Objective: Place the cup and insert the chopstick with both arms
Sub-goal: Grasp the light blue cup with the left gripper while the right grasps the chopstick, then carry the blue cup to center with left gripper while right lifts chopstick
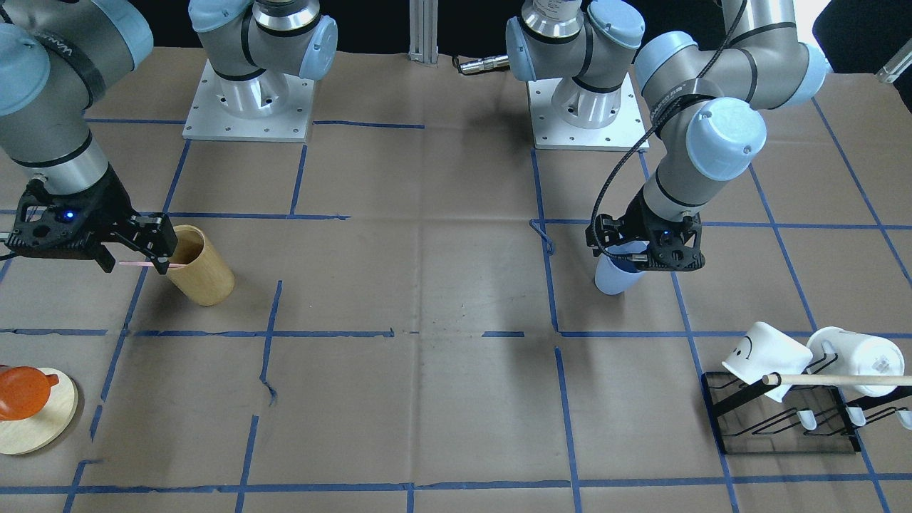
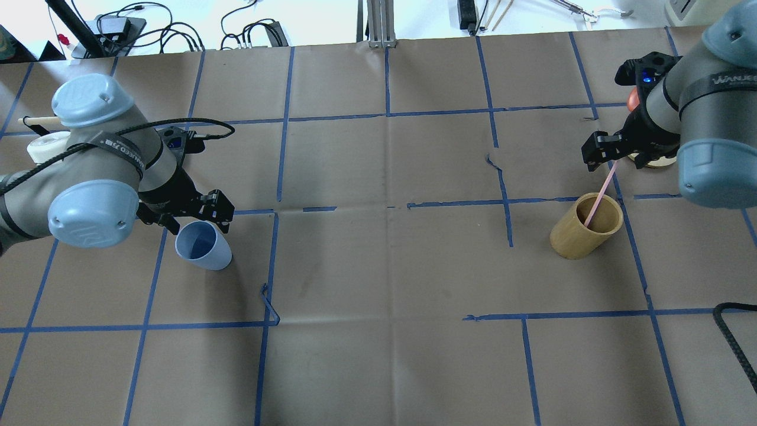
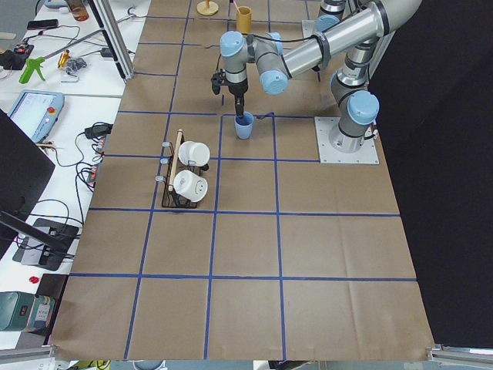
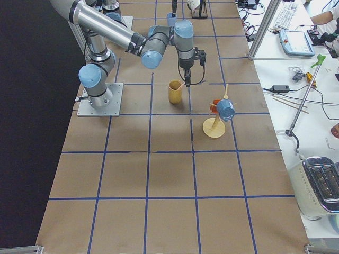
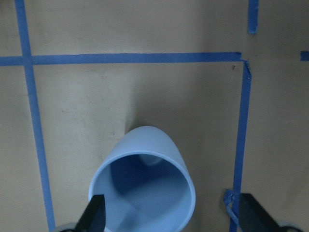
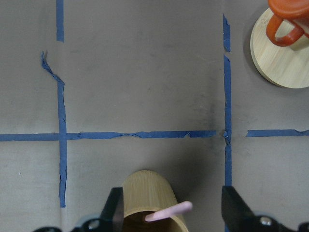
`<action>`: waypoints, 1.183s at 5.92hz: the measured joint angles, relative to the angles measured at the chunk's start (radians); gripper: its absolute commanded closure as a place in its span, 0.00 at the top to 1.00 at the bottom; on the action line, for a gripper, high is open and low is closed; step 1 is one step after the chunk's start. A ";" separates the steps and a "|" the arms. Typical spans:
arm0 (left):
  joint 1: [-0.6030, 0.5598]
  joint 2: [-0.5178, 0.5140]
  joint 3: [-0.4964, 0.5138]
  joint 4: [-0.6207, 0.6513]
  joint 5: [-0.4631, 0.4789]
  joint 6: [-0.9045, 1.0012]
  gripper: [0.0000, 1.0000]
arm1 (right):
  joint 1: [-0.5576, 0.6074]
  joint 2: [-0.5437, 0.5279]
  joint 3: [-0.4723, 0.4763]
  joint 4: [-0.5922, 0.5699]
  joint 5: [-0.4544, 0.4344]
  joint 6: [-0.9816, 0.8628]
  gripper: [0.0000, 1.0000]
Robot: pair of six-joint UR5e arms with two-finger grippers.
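Note:
My right gripper grips the pink chopstick by its top end (image 1: 128, 263) next, to insert it into the cup (image 1: 613, 275).
The pale blue cup (image 2: 204, 245) stands upright on the paper at the robot's left, also seen in the front view (image 1: 616, 278). My left gripper (image 2: 198, 213) is open just above it. In the left wrist view the cup (image 5: 145, 193) sits between the spread fingers (image 5: 96, 215), nearer the left one. A pink chopstick (image 2: 600, 195) leans in the tan wooden cup (image 2: 585, 234). My right gripper (image 2: 615, 155) hovers open over its top end. In the right wrist view the chopstick (image 6: 169, 211) lies free between the fingers (image 6: 114, 208).
A black rack (image 1: 784, 420) with two white mugs and a wooden dowel (image 1: 841, 380) stands near the left arm. An orange mug on a round wooden stand (image 1: 25, 392) is beside the right arm. Blue tape lines cross the brown paper.

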 measured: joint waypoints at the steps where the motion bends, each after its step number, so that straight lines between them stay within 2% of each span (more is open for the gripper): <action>1: 0.000 -0.028 -0.012 0.016 0.000 0.001 0.33 | 0.000 0.000 0.000 0.000 0.000 0.000 0.18; 2: -0.001 -0.047 -0.013 0.021 0.000 0.002 0.13 | 0.000 -0.001 -0.002 0.000 0.001 0.000 0.09; 3: -0.002 -0.052 -0.009 0.022 0.001 0.002 0.05 | 0.000 -0.001 -0.003 -0.001 0.001 0.000 0.09; 5: -0.012 -0.047 0.005 0.026 -0.006 -0.019 0.02 | 0.003 -0.008 -0.025 0.002 0.000 0.001 0.09; 7: -0.124 -0.064 0.102 0.016 -0.023 -0.152 0.02 | 0.012 -0.017 -0.135 0.079 -0.001 0.004 0.09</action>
